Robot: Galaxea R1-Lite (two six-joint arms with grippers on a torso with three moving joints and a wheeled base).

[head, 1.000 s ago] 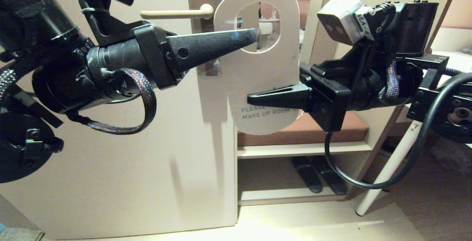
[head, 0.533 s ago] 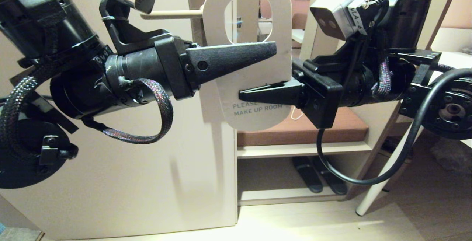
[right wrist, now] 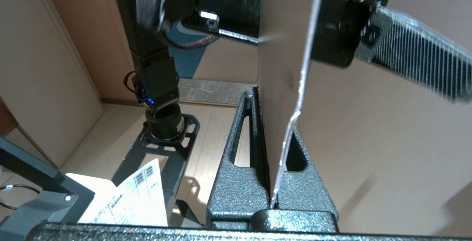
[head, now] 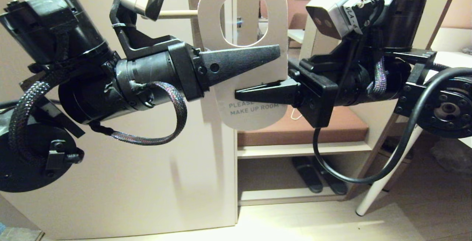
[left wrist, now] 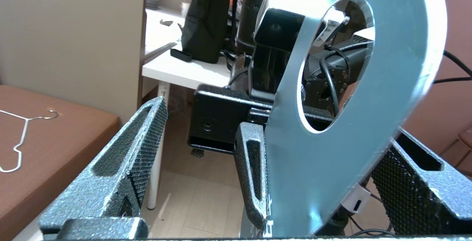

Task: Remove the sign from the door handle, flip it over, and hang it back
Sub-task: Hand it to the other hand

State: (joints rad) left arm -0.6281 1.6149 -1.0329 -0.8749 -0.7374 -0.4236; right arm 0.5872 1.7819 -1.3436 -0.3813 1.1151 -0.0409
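I need to grab the sign with my left gripper by the panel above its lettering (head: 259, 73). Then the sign's hole (head: 244, 19) stays free to slip over the door handle.
The sign (head: 254, 121) hangs upright in front of the door, its white side with "PLEASE MAKE UP ROOM" facing the head view. My right gripper (head: 239, 94) is shut on its right edge, just above the text. In the right wrist view the sign (right wrist: 284, 67) runs edge-on between the closed fingers (right wrist: 236, 182). My left gripper (head: 276, 51) is open and straddles the sign below its hole, one finger in front and one behind. The sign's blue side (left wrist: 332, 167) stands between those spread fingers (left wrist: 143, 141). Only a short stretch of the door handle (head: 177, 13) shows; the sign hides the rest.
The beige door (head: 129, 167) fills the left. Right of it is a shelf unit with a brown cushion (head: 343, 128) and dark slippers (head: 317, 176) below. A white table leg (head: 383, 176) slants at the right. A wire hanger (left wrist: 18, 138) lies on the cushion.
My right arm has carried the sign left and slightly up, so it now covers the handle's right end. The left gripper's front finger reaches farther across the sign.
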